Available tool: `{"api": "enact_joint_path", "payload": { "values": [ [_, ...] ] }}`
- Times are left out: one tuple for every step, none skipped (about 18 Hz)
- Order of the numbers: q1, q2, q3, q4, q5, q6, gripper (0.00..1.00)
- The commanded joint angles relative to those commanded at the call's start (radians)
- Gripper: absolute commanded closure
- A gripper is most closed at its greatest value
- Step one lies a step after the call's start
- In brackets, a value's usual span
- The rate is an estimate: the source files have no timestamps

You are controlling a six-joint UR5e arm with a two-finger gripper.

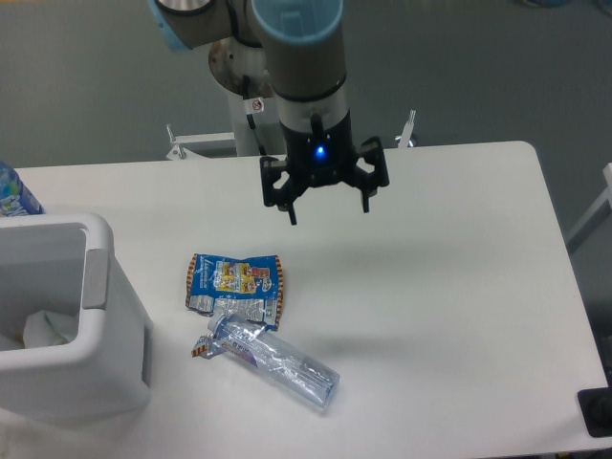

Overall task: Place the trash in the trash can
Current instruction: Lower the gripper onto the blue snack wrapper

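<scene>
I need to pick up the blue snack wrapper by its edge (pixel 235 260) beside the colourful print next with my gripper, to put the trash in the trash can.
A crumpled blue snack wrapper (pixel 234 284) with colourful print lies flat on the white table. Just below it, touching its lower edge, lies a crushed clear plastic bottle (pixel 273 359), angled down to the right. The white boxy trash can (pixel 72 325) with a grey side panel stands at the left edge, with something white inside. My gripper (pixel 327 214) hangs open above the table, up and to the right of the wrapper, with nothing between its fingers. A blue light glows on its body.
An uncrushed bottle with a blue-and-white label (pixel 14 194) peeks in at the far left behind the can. The table's right edge (pixel 564 268) and a dark object (pixel 597 411) at the bottom right corner mark the limits.
</scene>
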Motion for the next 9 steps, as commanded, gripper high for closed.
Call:
{"api": "enact_joint_path", "payload": {
  "values": [
    [0.000, 0.000, -0.038, 0.037, -0.002, -0.003, 0.00],
    [-0.002, 0.000, -0.074, 0.084, -0.005, -0.006, 0.00],
    [-0.002, -0.002, -0.106, 0.119, -0.003, -0.006, 0.00],
    [-0.005, -0.003, -0.135, 0.135, -0.006, -0.012, 0.00],
    [-0.011, -0.017, -0.158, 0.140, -0.008, -0.026, 0.00],
    [-0.020, -0.029, -0.169, 0.146, -0.014, -0.035, 0.00],
    [-0.034, -0.038, -0.169, 0.150, -0.035, -0.038, 0.00],
    [-0.037, -0.043, -0.171, 0.151, -0.067, -0.040, 0.00],
    [-0.037, -0.052, -0.177, 0.149, -0.086, -0.041, 0.00]
  ]
}}
